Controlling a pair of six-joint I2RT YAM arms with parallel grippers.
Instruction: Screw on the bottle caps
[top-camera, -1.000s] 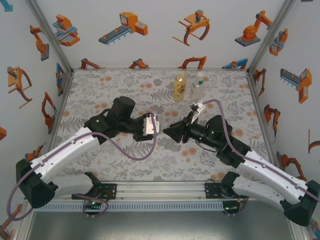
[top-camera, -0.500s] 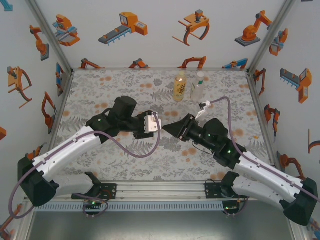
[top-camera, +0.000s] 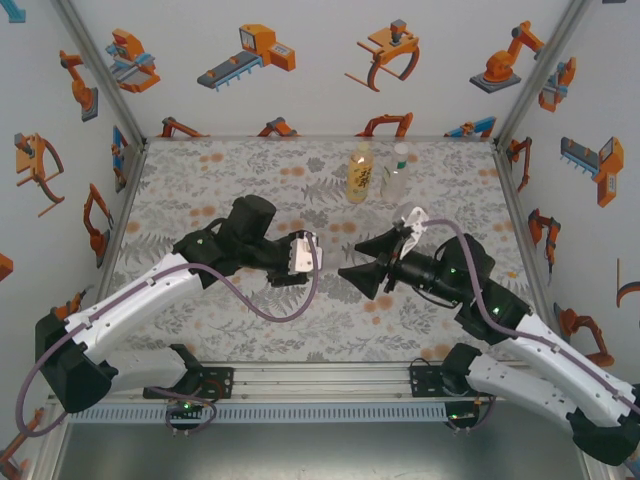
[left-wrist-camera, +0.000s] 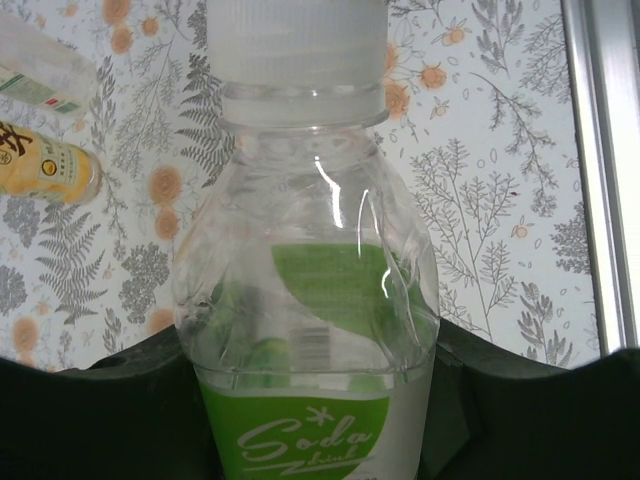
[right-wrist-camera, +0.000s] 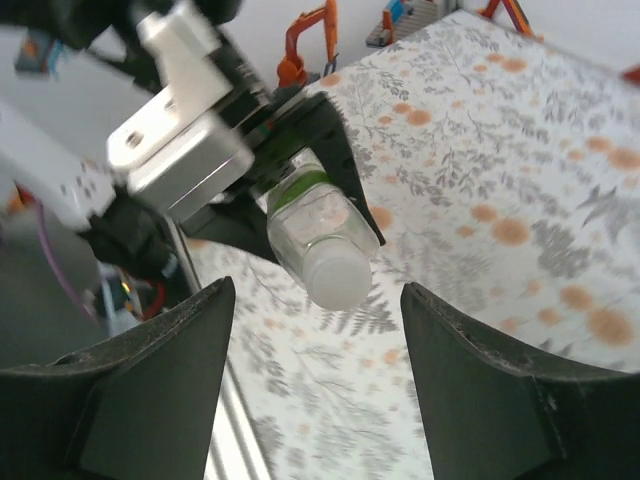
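Observation:
The robot needs to screw the cap on and set the bottle upright, so its right gripper will next grab the white cap (top-camera: 346, 258) (right-wrist-camera: 337, 280) end-on, with fingers on either side of it.
My left gripper (left-wrist-camera: 308, 395) is shut on a clear bottle with a green label (left-wrist-camera: 305, 300), held lying level above the table. A white cap (left-wrist-camera: 297, 45) sits on its neck. In the right wrist view the same bottle (right-wrist-camera: 308, 222) points its cap (right-wrist-camera: 337, 280) toward my right gripper (right-wrist-camera: 318, 370), which stands open a short way off, holding nothing. From above, the left gripper (top-camera: 318, 262) and right gripper (top-camera: 352, 276) face each other at mid-table. A yellow-labelled amber bottle (top-camera: 360, 175) and a slim clear bottle (top-camera: 396, 178) stand upright at the back, both capped.
The floral table (top-camera: 220, 180) is boxed in by white walls with orange robot pictures. A metal rail (top-camera: 320, 382) runs along the near edge between the arm bases. Open room lies to the left and in front of the arms.
My right gripper has opened, come off the cap and drawn back to the right, its wrist turning. The left gripper has kept holding the bottle in about the same place.

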